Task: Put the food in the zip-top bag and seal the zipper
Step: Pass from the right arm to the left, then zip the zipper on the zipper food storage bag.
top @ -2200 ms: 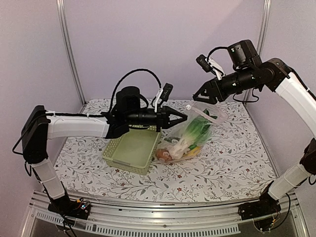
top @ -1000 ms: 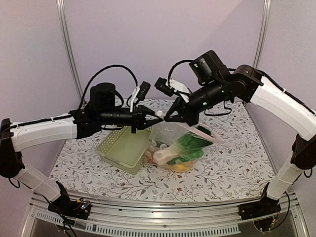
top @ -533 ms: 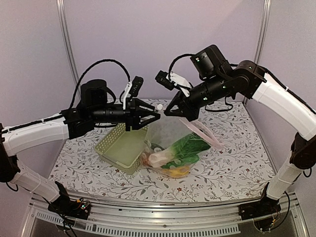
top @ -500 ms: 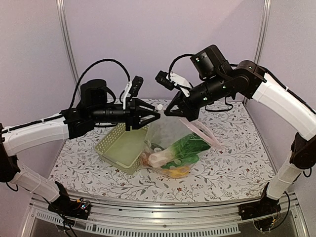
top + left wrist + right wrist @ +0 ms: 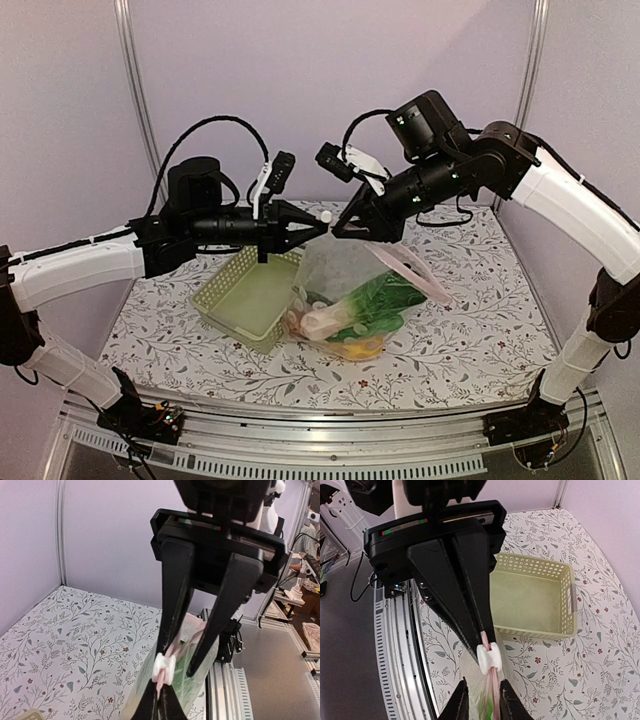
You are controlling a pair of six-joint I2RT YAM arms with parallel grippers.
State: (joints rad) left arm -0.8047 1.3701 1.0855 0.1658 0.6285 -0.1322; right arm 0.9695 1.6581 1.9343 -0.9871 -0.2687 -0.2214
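Note:
My right gripper takes hold of the white slider (image 5: 164, 668) next, fingers straddling the pinkish zipper (image 5: 161, 687), to draw the slider along and seal the bag.
The zip-top bag (image 5: 345, 275) hangs by its mouth edge over the table, its bottom resting beside the basket. The food (image 5: 362, 305) lies inside: green bok choy, a pale piece, orange and yellow fruit. My left gripper (image 5: 314, 224) is shut on the pinkish zipper (image 5: 161, 687) just behind its white slider (image 5: 164, 667). In its wrist view the left gripper (image 5: 159, 707) pinches the strip flat. My right gripper (image 5: 346, 229) faces it, open. In the right wrist view the right gripper (image 5: 482, 702) straddles the zipper (image 5: 493, 682) below the slider (image 5: 489, 658) without touching it.
A pale green lattice basket (image 5: 250, 300) sits empty on the floral tablecloth to the left of the bag, also seen under the left gripper as the basket (image 5: 532, 597). The two grippers' fingers nearly meet tip to tip above the bag.
My left gripper has gone from open to shut on the zipper strip. My right gripper, shut on the strip before, now stands open. The bag has hardly moved.

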